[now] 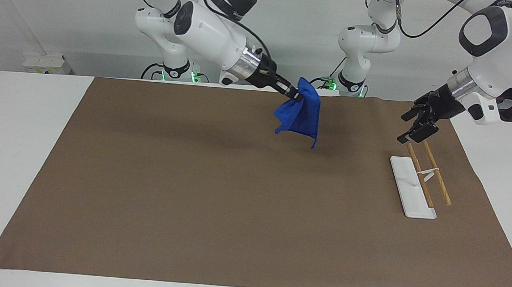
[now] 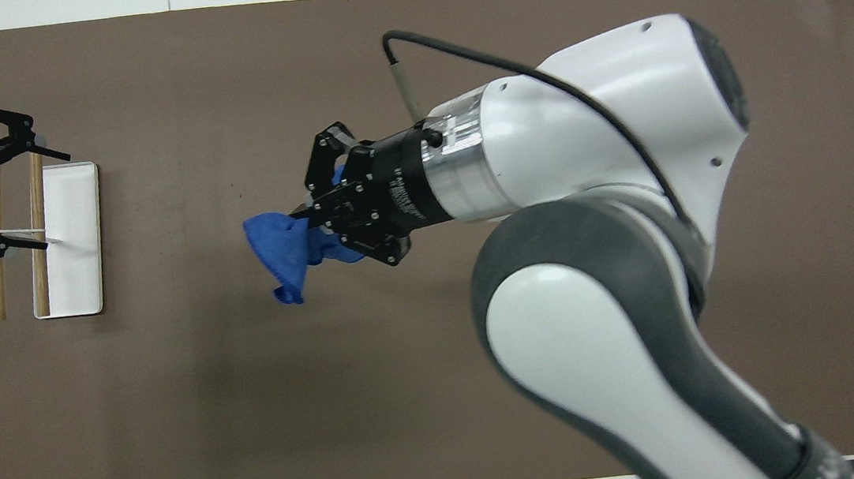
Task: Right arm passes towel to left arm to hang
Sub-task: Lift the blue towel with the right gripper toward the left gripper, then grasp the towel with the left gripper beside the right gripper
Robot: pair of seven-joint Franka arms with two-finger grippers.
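I will grab the blue towel with my left gripper next, by its loose folded end [image 2: 265, 228], to take the towel over and hang it on the rack [image 2: 42, 270].
The blue towel [image 1: 301, 115] hangs in the air from one pinched edge, clear of the brown mat [image 1: 190, 179]. My right gripper [image 1: 296, 97] is shut on it, over the mat's middle part toward the left arm's end; in the overhead view the right gripper [image 2: 305, 214] holds the towel [image 2: 281, 247] the same way. My left gripper [image 1: 405, 127] is open and empty, over the towel rack. In the overhead view the left gripper [image 2: 56, 201] covers the rods.
The towel rack has a white base [image 1: 408, 190] and two wooden rods [image 1: 436, 174], and stands on the mat at the left arm's end; in the overhead view its base [image 2: 71, 253] and rods [image 2: 37, 233] show too. White tabletop borders the mat.
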